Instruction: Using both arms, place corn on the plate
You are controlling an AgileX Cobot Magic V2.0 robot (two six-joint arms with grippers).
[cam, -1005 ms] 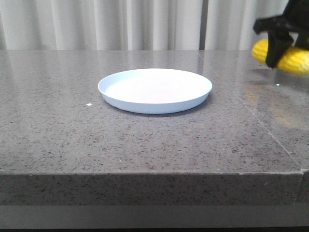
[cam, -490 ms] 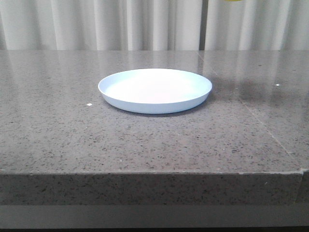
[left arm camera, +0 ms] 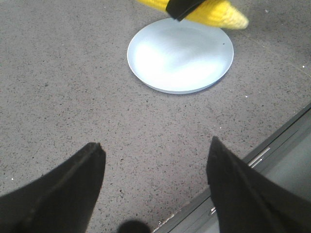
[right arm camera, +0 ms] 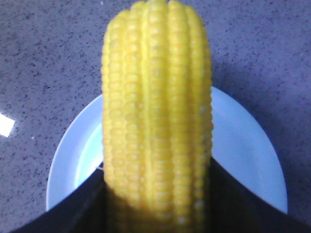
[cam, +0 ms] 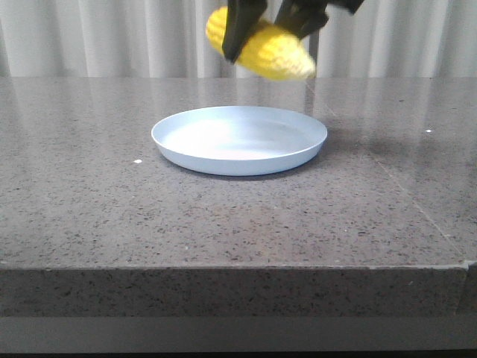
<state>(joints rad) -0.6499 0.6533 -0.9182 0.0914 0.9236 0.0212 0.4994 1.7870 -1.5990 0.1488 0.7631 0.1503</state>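
The yellow corn [cam: 270,52] hangs above the far rim of the pale blue plate [cam: 238,139], so my right gripper lowers the corn next, before releasing it.
The yellow corn [cam: 270,52] hangs in the air above the far side of the pale blue plate [cam: 238,139], tilted down to the right. My right gripper [cam: 272,19] is shut on it, black fingers on either side of the cob. In the right wrist view the corn [right arm camera: 156,111] fills the middle, with the plate [right arm camera: 243,145] beneath it. The left wrist view shows the plate [left arm camera: 180,56] and the corn [left arm camera: 214,10] held over its far rim. My left gripper [left arm camera: 154,154] is open over bare table, away from the plate and holding nothing.
The grey speckled table [cam: 112,194] has its front edge [cam: 223,267] close to the camera. A seam [cam: 402,186] crosses the tabletop on the right. A white curtain [cam: 112,37] hangs behind the table.
The right gripper has carried the corn from the far right, up almost out of the front view, then leftward to above the plate. The plate has not moved.
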